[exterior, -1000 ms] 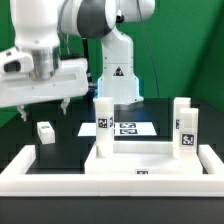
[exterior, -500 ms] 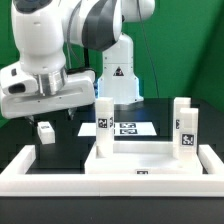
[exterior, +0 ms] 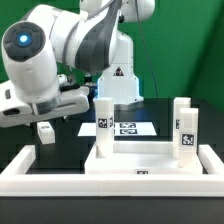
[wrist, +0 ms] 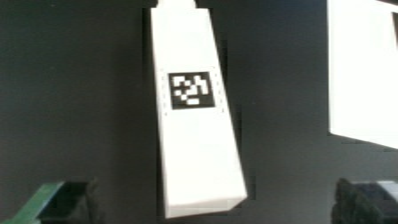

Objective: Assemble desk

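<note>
My gripper's fingers still hang above the loose white leg [exterior: 45, 132], with black table showing wide around the leg, so it is too early to close before moving about 4 cm along the leg toward its black-and-white marker and lowering about 3 cm.
The white desk top [exterior: 140, 160] lies flat inside the front wall, with three white tagged legs [exterior: 103, 117] [exterior: 184, 128] standing upright on it, one at the left and two at the right. A loose white leg [exterior: 45, 132] lies on the black table at the exterior view's left. My gripper [exterior: 50, 117] hangs just above it, open. In the wrist view this leg [wrist: 192, 110] lies lengthwise with its tag facing up. Its near end sits between the two dark fingertips [wrist: 54, 202] of my gripper [wrist: 214, 205], which do not touch it.
The marker board [exterior: 128, 128] lies behind the desk top. A low white border wall [exterior: 60, 178] runs along the front and left. The robot base [exterior: 118, 80] stands at the back. A white edge [wrist: 365, 70] shows beside the leg in the wrist view.
The arm has swung and tilted, bringing the gripper lower and closer over the loose leg. The jaws have stayed open. The desk top and upright legs have not moved.
</note>
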Robot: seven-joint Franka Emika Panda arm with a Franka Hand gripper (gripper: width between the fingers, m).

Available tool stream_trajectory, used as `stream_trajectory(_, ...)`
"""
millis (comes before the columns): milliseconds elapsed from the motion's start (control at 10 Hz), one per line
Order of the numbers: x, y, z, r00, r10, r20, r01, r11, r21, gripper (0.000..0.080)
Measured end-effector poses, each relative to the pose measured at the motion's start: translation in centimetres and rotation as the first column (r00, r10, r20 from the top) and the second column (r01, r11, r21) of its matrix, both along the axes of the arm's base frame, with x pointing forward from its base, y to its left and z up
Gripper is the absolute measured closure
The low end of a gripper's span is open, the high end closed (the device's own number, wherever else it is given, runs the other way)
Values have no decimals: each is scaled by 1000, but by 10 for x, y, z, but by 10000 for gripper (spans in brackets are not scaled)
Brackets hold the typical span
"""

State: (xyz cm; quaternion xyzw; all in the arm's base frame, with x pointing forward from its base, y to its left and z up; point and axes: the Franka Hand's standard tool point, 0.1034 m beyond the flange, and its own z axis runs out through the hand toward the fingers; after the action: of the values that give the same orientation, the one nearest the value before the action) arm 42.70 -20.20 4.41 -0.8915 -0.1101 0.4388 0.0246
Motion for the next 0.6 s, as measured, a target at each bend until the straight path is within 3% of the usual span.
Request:
stream_trajectory(300, 2, 0, -4, 1000, 5, -8, -5, 1000, -2, 150)
stream_trajectory(600, -21, -5, -25, 1000, 23, -19, -24, 1000, -11, 150)
